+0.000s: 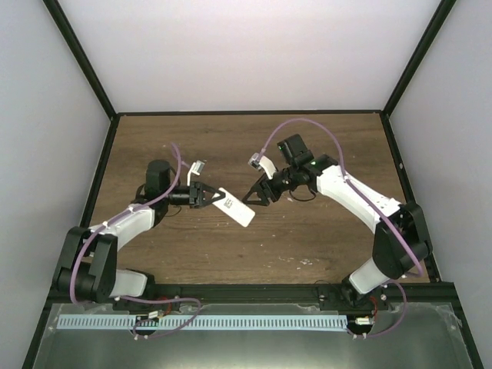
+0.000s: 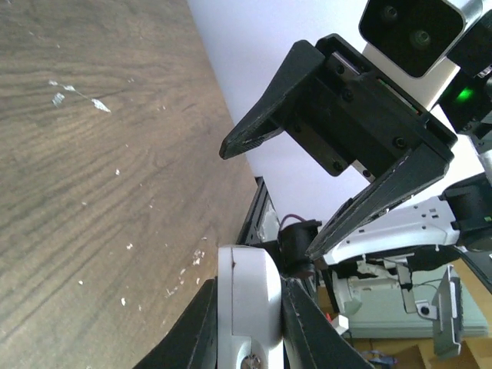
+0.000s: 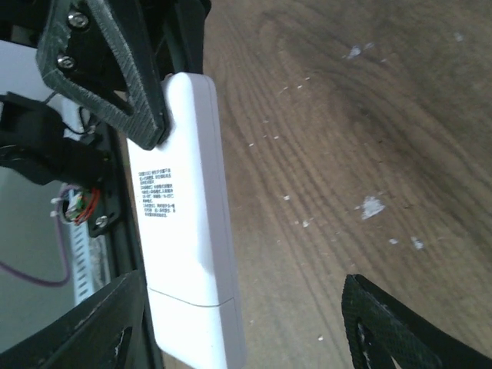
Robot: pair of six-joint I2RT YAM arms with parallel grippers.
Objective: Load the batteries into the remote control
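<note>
My right gripper is going to grab the white remote control by its loose end (image 1: pixel 246 218) (image 3: pixel 198 330), and that will leave my left gripper free to let go and back off.
The white remote control (image 1: pixel 236 207) hangs above the wooden table, label side up in the right wrist view (image 3: pixel 181 231), with a cover seam near its free end. My left gripper (image 1: pixel 206 196) is shut on one end of it; in the left wrist view the white end (image 2: pixel 246 296) is pinched between the black fingers (image 2: pixel 192 330). My right gripper (image 1: pixel 252 196) stands open at the other end. The remote's free end lies just outside its wide jaws (image 3: pixel 240 304), close to one finger (image 3: pixel 92 330) and touching neither. The batteries are out of view.
Pale specks (image 3: pixel 373 206) dot the brown tabletop (image 1: pixel 307 146). White walls and black frame posts (image 1: pixel 84 73) enclose the table. A perforated cable rail (image 1: pixel 200 321) runs along the near edge between the arm bases.
</note>
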